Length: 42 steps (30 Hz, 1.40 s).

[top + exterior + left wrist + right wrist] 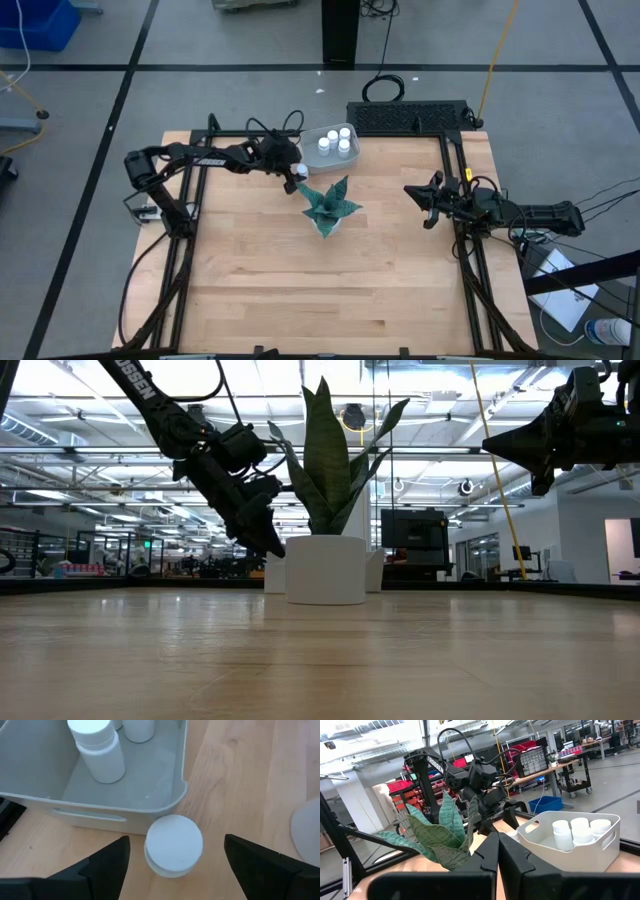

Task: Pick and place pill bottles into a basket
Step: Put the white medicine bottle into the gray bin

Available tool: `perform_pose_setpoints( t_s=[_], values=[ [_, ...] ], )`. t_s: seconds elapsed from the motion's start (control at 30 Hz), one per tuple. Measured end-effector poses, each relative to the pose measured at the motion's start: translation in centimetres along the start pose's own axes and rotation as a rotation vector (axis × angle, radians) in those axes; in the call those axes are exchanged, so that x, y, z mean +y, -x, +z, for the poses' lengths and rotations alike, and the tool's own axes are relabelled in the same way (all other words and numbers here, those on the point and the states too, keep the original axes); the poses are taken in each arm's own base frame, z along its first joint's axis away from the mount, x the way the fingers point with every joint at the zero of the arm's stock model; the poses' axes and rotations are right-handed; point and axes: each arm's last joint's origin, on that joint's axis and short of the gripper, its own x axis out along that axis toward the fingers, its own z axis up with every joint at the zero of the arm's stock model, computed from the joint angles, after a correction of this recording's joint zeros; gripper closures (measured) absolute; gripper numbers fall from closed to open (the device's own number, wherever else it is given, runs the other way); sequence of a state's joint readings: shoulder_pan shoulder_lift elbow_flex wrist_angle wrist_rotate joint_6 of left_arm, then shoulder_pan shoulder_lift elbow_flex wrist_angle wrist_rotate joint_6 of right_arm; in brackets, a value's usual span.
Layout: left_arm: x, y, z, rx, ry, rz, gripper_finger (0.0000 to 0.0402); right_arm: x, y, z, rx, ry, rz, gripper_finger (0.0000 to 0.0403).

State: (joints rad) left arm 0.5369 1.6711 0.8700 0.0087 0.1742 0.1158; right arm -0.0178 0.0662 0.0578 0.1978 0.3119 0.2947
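I should close my left gripper now. Its fingers are level with the white cap (173,844) outside the basket (135,795) in the left wrist view, so they would hold the bottle.
The pale grey-blue basket (312,134) stands at the table's far middle, with several white pill bottles (334,141) upright inside; two of them show in the left wrist view (97,750). One more white bottle (174,845) stands upright on the wood just outside the basket's corner (180,790). My left gripper (176,841) is open above this bottle, one finger on either side and not touching it. It also shows in the high view (293,178). My right gripper (425,200) is shut and empty, held in the air near the table's right edge.
A green spiky plant in a white pot (328,206) stands at mid-table, just near-right of the loose bottle and my left gripper. Bare wood (300,290) covers the near half of the table. A black box (405,117) sits at the far edge.
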Motion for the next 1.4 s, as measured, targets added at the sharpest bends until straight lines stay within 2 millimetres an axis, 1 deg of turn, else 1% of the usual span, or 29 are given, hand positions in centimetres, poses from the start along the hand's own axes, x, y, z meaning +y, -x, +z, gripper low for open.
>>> perform_pose_setpoints(
  t_s=[0.13, 0.33, 0.4, 0.5, 0.67, 0.77, 0.97, 1.03, 1.13, 1.2, 1.27, 1.4],
  values=[
    [0.1, -0.2, -0.1, 0.008, -0.007, 0.018, 0.0071, 0.0, 0.0, 0.0, 0.000, 0.000, 0.000, 0.0403],
    [0.1, -0.2, 0.3, -0.031, -0.012, 0.023, 0.0077, 0.0, 0.0, 0.0, 0.000, 0.000, 0.000, 0.0403],
    [0.1, -0.2, 0.3, -0.038, -0.020, 0.018, 0.0092, 0.0, 0.0, 0.0, 0.000, 0.000, 0.000, 0.0403],
    [0.1, -0.4, 0.2, -0.032, -0.018, 0.012, 0.0123, 0.0, 0.0, 0.0, 0.000, 0.000, 0.000, 0.0403],
    [0.1, -0.7, 0.0, -0.018, -0.006, -0.005, 0.0189, 0.0, 0.0, 0.0, 0.000, 0.000, 0.000, 0.0403],
    [0.1, -0.7, 0.0, -0.021, 0.039, -0.006, 0.0233, 0.0, 0.0, 0.0, 0.000, 0.000, 0.000, 0.0403],
    [0.0, -0.1, 0.0, -0.005, 0.128, -0.050, 0.0237, 0.0, 0.0, 0.0, 0.000, 0.000, 0.000, 0.0403],
    [-0.1, 0.5, 0.0, 0.015, 0.159, -0.061, 0.0237, 0.0, 0.0, 0.0, 0.000, 0.000, 0.000, 0.0403],
    [-0.3, 1.7, 0.5, -0.004, 0.156, -0.060, 0.0237, 0.0, 0.0, 0.0, 0.000, 0.000, 0.000, 0.0403],
    [-0.3, 2.8, 0.7, -0.006, 0.155, -0.049, 0.0237, 0.0, 0.0, 0.0, 0.000, 0.000, 0.000, 0.0403],
    [-0.4, 4.1, 1.4, -0.051, 0.139, -0.036, 0.0234, 0.0, 0.0, 0.0, 0.000, 0.000, 0.000, 0.0403],
    [-0.5, 7.3, 2.4, -0.129, 0.099, -0.006, 0.0230, 0.0, 0.0, 0.0, 0.000, 0.000, 0.000, 0.0403]
  ],
)
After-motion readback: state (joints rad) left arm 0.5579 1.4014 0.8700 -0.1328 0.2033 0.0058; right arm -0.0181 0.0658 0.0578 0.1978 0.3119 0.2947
